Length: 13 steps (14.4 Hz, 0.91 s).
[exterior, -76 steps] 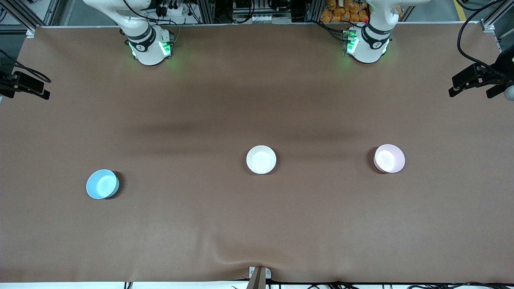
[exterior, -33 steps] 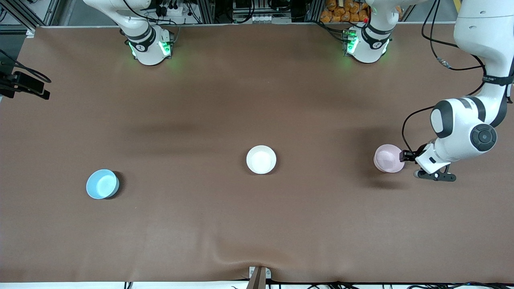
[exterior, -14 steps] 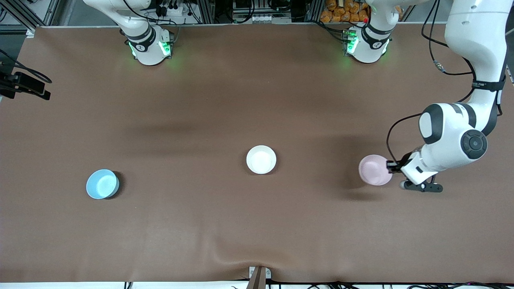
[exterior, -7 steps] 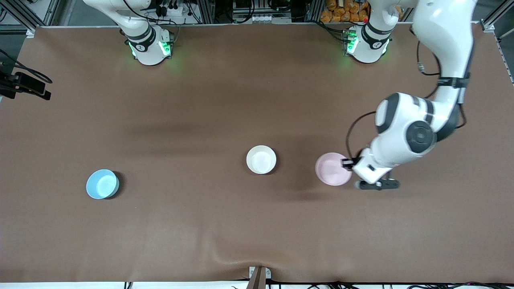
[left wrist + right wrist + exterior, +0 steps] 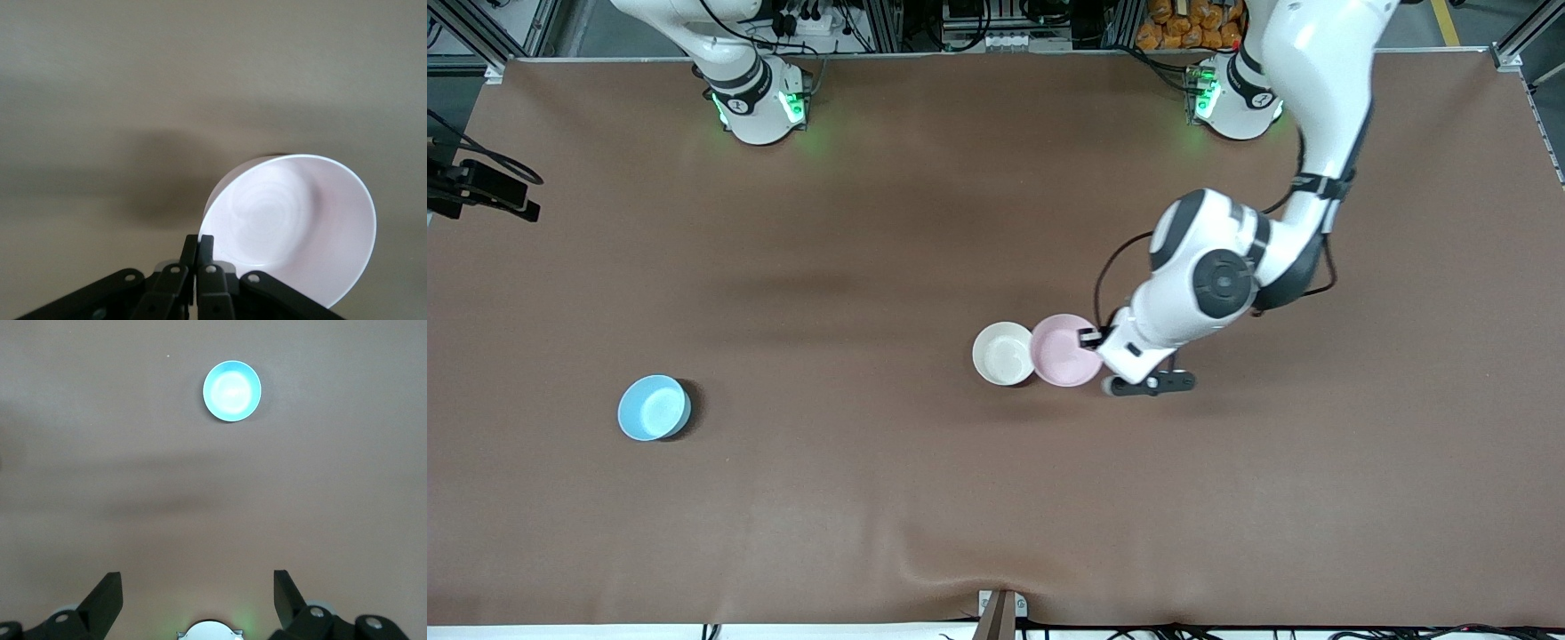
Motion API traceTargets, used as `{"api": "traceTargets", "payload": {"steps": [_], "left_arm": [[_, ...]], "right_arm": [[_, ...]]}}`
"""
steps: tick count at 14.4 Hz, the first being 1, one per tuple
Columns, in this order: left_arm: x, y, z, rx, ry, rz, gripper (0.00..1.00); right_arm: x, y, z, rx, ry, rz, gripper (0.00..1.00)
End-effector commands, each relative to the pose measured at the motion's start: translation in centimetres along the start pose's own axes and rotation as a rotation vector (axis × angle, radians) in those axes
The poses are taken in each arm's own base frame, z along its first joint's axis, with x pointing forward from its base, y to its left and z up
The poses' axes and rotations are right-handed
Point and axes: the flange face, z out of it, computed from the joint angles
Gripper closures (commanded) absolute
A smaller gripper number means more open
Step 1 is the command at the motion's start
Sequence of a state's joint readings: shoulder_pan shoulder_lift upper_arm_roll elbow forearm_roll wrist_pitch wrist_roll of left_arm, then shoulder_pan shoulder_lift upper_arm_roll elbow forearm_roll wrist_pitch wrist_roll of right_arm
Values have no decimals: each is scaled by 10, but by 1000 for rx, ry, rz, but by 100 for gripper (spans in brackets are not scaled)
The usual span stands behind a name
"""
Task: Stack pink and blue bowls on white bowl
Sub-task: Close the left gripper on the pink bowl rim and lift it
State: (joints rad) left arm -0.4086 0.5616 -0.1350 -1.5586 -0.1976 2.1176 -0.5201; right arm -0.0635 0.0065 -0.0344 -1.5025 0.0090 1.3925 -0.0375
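My left gripper should keep holding the pink bowl [image 5: 1064, 350] and first move it about 8 cm across, over the white bowl [image 5: 1003, 354], and about 8 cm down. The pink bowl is hanging beside the white bowl, so it's too early to let go.
My left gripper [image 5: 1090, 339] is shut on the rim of the pale pink bowl [image 5: 1064, 350] and holds it in the air, level, its edge just over the edge of the white bowl [image 5: 1003, 354] at mid-table. In the left wrist view the closed fingertips [image 5: 199, 241] pinch the pink bowl's [image 5: 293, 227] rim; the white bowl is hidden there. The blue bowl [image 5: 654, 407] sits alone toward the right arm's end, and shows in the right wrist view [image 5: 231, 391]. My right gripper [image 5: 197, 587] is open, empty and waits high up at that end [image 5: 525, 197].
The brown table cover [image 5: 996, 498] has a wrinkle at the edge nearest the front camera, by a small bracket [image 5: 1000, 609]. The two arm bases [image 5: 760, 107] [image 5: 1236, 98] stand along the farthest edge.
My left arm came in, gripped the pink bowl's rim, lifted it and carried it toward the middle until it reached the white bowl. The right arm has not moved.
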Motion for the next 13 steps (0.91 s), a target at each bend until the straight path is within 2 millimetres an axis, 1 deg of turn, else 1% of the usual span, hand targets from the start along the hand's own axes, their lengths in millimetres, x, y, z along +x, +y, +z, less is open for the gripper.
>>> {"api": "traceTargets", "payload": {"steps": [1,2,3,5,7,8,10,11,12,13], "left_arm": [[11,27,22,-36,12,-10,100],[1,44,33,-42,19,10,100],[-5,54,37,-49,33,25,100],[-6,55,51,-45,29,18,100],[-13,63,61,-46,33,35,100],[-13,63,64,-42,30,36,100],[-13,61,68,-34,27,41,100],[-13,60,75,-31,23,41,100],[-16,60,78,-28,22,43,100],[-19,62,81,-25,19,48,100]], "right_arm": [[1,-1,-2,-17,2,-7,0],[1,0,-2,-17,4,-5,0],[2,0,-2,-17,7,-5,0],[5,1,0,-18,15,-4,0],[10,2,6,-18,7,-4,0],[13,2,10,-18,2,-4,0],[27,7,25,-22,-7,1,0],[37,10,38,-22,-12,1,0],[45,18,49,-24,-15,10,0],[54,28,69,-29,-31,17,0]]}}
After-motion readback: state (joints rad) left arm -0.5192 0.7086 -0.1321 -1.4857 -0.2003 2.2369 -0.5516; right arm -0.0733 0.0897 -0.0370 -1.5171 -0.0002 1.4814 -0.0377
